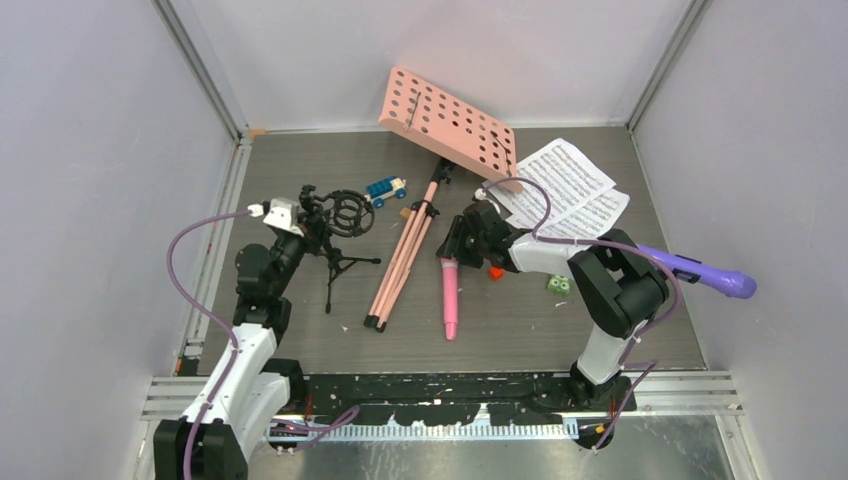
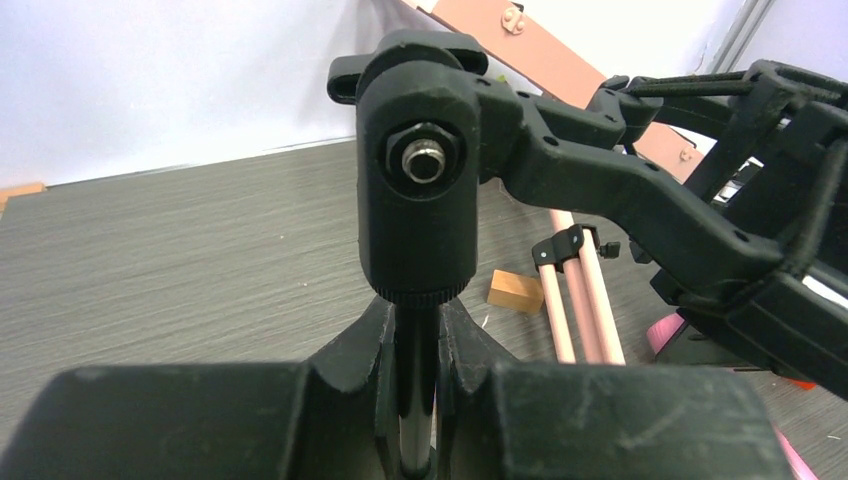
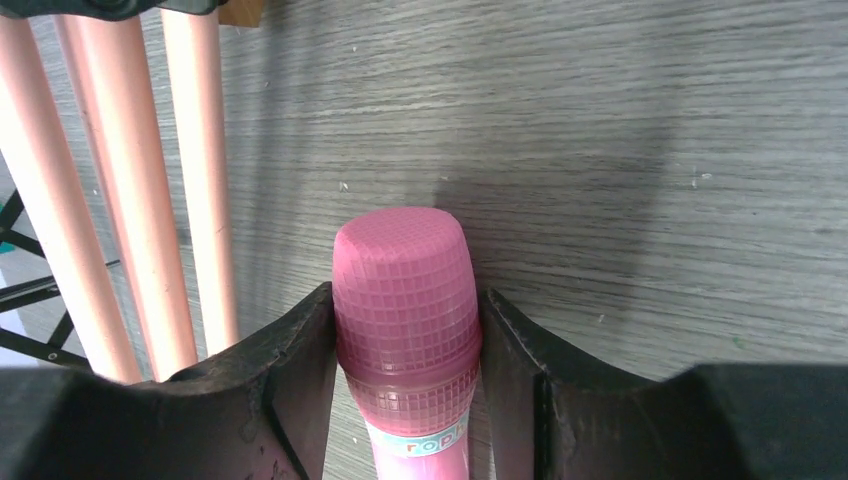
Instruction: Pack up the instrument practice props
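The mic mount [image 1: 340,225] has its tripod legs spread on the flat table and would stay standing, so it is time for my left gripper to release the mount now.
My left gripper [image 1: 312,226] is shut on the thin stem of a black mic mount [image 1: 340,225] standing on its small tripod; the wrist view shows its fingers [image 2: 350,350] pinching the stem below the mount's head [image 2: 418,170]. My right gripper [image 1: 462,243] is shut on the head of the pink microphone [image 1: 450,300], which lies on the table; the fingers [image 3: 300,350] press both sides of the head [image 3: 405,270]. The pink perforated music rack [image 1: 450,122] lies tilted at the back with its folded legs [image 1: 400,262]. White sheet-music pages [image 1: 565,185] lie at the back right. The purple microphone [image 1: 700,270] is at the far right.
A blue toy car [image 1: 386,189] sits beside the mount. A red block [image 1: 494,272] and a green block [image 1: 558,285] lie near my right arm. A wooden block [image 2: 516,291] lies by the rack legs [image 2: 575,300]. Walls enclose the table on three sides.
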### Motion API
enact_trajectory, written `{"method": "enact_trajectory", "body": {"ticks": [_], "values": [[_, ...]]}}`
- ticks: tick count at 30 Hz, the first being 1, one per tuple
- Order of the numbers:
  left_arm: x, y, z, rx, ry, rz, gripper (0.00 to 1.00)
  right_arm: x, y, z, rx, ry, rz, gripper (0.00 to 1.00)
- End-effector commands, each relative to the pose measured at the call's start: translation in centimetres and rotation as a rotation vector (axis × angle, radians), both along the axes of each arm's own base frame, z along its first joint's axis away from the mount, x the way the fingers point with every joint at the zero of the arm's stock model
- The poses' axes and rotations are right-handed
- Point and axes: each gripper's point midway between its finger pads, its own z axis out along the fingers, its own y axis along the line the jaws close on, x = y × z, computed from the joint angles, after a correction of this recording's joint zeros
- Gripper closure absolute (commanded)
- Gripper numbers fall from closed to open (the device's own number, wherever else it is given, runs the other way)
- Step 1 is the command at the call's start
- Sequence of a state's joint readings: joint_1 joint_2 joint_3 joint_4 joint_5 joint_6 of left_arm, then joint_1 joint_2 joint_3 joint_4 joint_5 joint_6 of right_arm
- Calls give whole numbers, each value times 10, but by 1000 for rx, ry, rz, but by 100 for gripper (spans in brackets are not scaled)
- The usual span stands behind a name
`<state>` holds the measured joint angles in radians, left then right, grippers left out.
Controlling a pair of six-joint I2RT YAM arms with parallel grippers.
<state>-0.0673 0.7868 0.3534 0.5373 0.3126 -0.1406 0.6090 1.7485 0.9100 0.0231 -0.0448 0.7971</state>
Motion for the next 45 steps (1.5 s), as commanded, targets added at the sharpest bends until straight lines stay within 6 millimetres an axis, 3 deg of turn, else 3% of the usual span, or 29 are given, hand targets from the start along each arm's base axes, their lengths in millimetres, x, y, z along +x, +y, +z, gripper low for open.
{"method": "enact_trajectory", "body": {"ticks": [1, 8, 11, 14, 20, 21, 22, 24, 30, 36, 40, 45], "values": [[-1, 3, -37, -35, 176, 29, 100, 9, 2, -1, 25, -46, -28, 47], [4, 3, -29, -22, 135, 32, 98, 8, -13, 23, -14, -99, -54, 14], [6, 2, -21, -18, 98, 20, 92, 5, -20, 41, -42, -126, -41, 7], [10, 1, -15, -2, 75, 13, 81, 2, -28, 67, -49, -174, -41, 6], [15, 1, -14, 7, 71, 14, 51, -13, -44, 108, -52, -249, -27, 5], [15, 1, -13, 8, 71, 16, 31, -16, -47, 113, -51, -261, -26, 5], [15, 1, -12, 9, 72, 15, 16, -18, -50, 118, -52, -269, -26, 5], [13, 0, -11, 10, 79, 10, 2, -23, -57, 126, -65, -287, -31, 5], [-3, 14, -22, -26, 171, 94, 0, -36, -81, 147, -114, -333, -62, 3], [-34, 32, -14, -40, 171, 188, 0, -46, -98, 167, -124, -380, -88, 1], [-53, 32, -11, -27, 171, 181, 0, -52, -103, 173, -122, -393, -89, 1], [-48, 24, -14, -39, 134, 134, 0, -56, -106, 171, -124, -393, -87, 0]]}}
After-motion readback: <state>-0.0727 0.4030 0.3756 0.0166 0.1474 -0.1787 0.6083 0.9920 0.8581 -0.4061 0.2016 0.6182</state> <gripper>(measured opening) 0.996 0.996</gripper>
